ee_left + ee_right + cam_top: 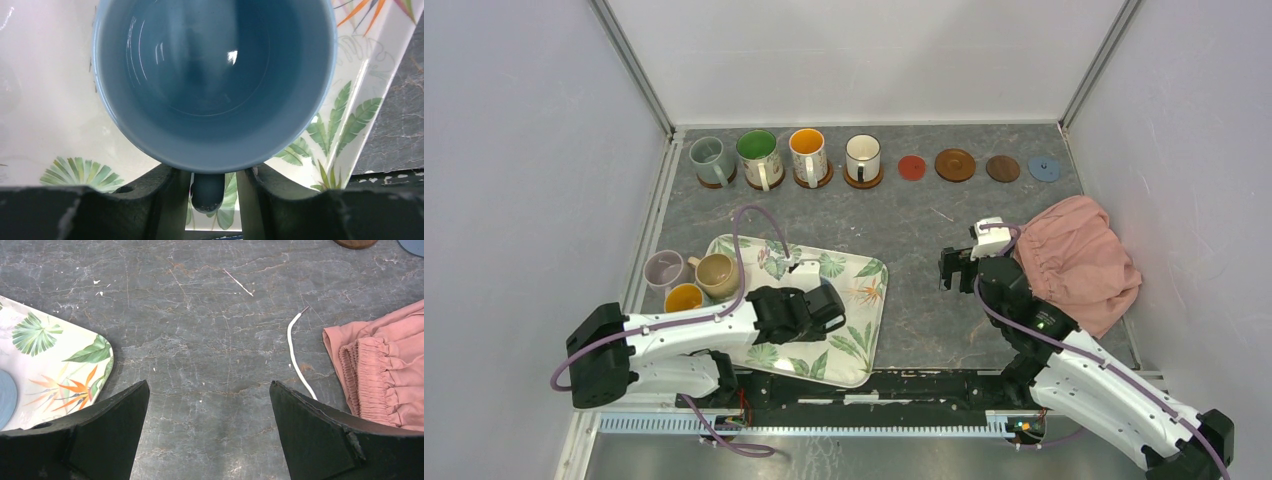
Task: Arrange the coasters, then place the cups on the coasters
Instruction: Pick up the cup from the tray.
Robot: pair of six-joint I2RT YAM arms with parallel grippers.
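The light blue cup would stay standing if I lifted my left gripper now, because the tray pattern shows between the cup's handle and one finger of that gripper.
Four cups stand on wooden coasters in the back row: grey-green (711,160), green-inside floral (759,157), orange-inside (808,155) and cream (863,157). To their right lie bare coasters: red (911,167), brown (955,165), dark brown (1002,168), grey-blue (1044,168). My left gripper (207,200) is low over the leaf-print tray (864,300). Its fingers (160,200) straddle the handle (207,192) of the light blue cup (215,75), with a thin gap still showing on the right side. My right gripper (209,415) hangs open over bare table.
A pale pink cup (664,269), a tan cup (716,274) and an orange-inside cup (685,298) sit at the tray's left edge. A crumpled pink cloth (1079,260) lies right of my right gripper, with a thin white wire (295,360) beside it.
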